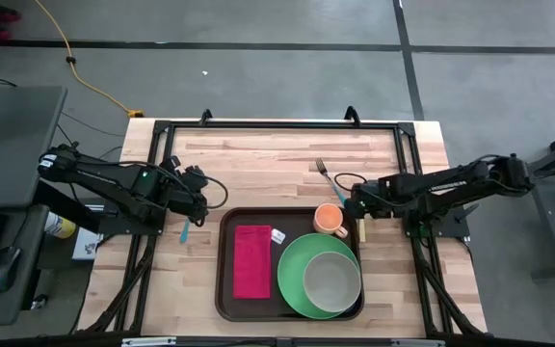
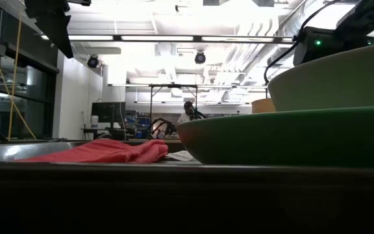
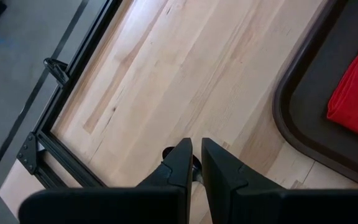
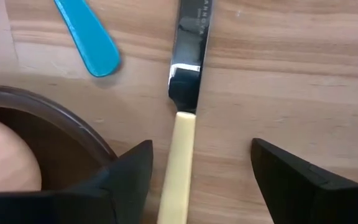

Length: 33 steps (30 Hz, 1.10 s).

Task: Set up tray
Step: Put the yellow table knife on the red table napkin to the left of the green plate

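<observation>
My right gripper takes the knife by its cream handle (image 1: 361,231) next and lays it on the red napkin (image 1: 251,260) in the tray.
The dark brown tray (image 1: 227,289) lies at the table's near middle. On it are a red napkin (image 1: 251,260), a green plate (image 1: 292,265) with a pale bowl (image 1: 331,280), and an orange cup (image 1: 330,220). A knife with a cream handle (image 4: 182,155) lies flat on the table beside the tray's right rim (image 4: 73,121). My right gripper (image 4: 210,180) is open, one finger on either side of the knife handle, touching nothing. A blue-handled fork (image 1: 328,176) lies beyond it. My left gripper (image 1: 196,204), left of the tray, is part open above a blue-handled utensil (image 1: 183,232). My left gripper is part open above a blue-handled utensil, whose blue end (image 1: 183,232) sticks out from under the fingers toward the table's near edge. The fingers (image 3: 182,168) hide part of it; only a small shiny bit (image 3: 196,177) shows between them. The utensil is on the bare table.
Bare wood lies left of the tray and at the far half of the table (image 1: 258,154). A black frame (image 1: 277,125) runs around the table's edges. The fork's blue handle (image 4: 89,37) lies close to the knife's blade (image 4: 188,37).
</observation>
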{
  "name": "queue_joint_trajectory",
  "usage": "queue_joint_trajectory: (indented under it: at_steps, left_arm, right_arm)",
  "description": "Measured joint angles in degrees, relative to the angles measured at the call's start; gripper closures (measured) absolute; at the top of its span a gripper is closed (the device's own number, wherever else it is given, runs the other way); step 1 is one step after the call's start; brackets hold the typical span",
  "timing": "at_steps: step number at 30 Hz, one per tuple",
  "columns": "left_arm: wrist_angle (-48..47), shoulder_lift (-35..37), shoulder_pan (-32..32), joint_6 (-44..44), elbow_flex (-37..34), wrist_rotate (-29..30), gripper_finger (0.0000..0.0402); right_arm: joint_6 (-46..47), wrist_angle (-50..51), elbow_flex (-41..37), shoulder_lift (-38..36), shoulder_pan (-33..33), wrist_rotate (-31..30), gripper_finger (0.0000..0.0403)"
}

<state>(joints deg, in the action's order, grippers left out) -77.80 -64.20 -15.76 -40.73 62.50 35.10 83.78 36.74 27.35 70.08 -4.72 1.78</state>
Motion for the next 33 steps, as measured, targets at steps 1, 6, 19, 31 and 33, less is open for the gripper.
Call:
queue_joint_trajectory:
  at_steps: [1, 6, 19, 31, 33]
  left_arm:
    - [0.0, 0.0, 0.0, 0.0, 0.0, 0.0, 0.0334]
    - [0.0, 0.0, 0.0, 0.0, 0.0, 0.0, 0.0334]
    - [0.0, 0.0, 0.0, 0.0, 0.0, 0.0, 0.0334]
    - [0.0, 0.0, 0.0, 0.0, 0.0, 0.0, 0.0334]
    - [0.0, 0.0, 0.0, 0.0, 0.0, 0.0, 0.0334]
  right_arm:
    - [0.0, 0.0, 0.0, 0.0, 0.0, 0.0, 0.0160]
    - [0.0, 0.4, -0.1, 0.0, 0.0, 0.0, 0.0204]
    - [-0.2, -2.6, -0.2, 0.1, 0.0, 0.0, 0.0275]
    - [-0.1, -3.3, -0.2, 1.7, -0.1, -0.3, 0.0265]
    - [-0.1, -3.5, 0.0, 2.7, -0.2, -0.2, 0.0265]
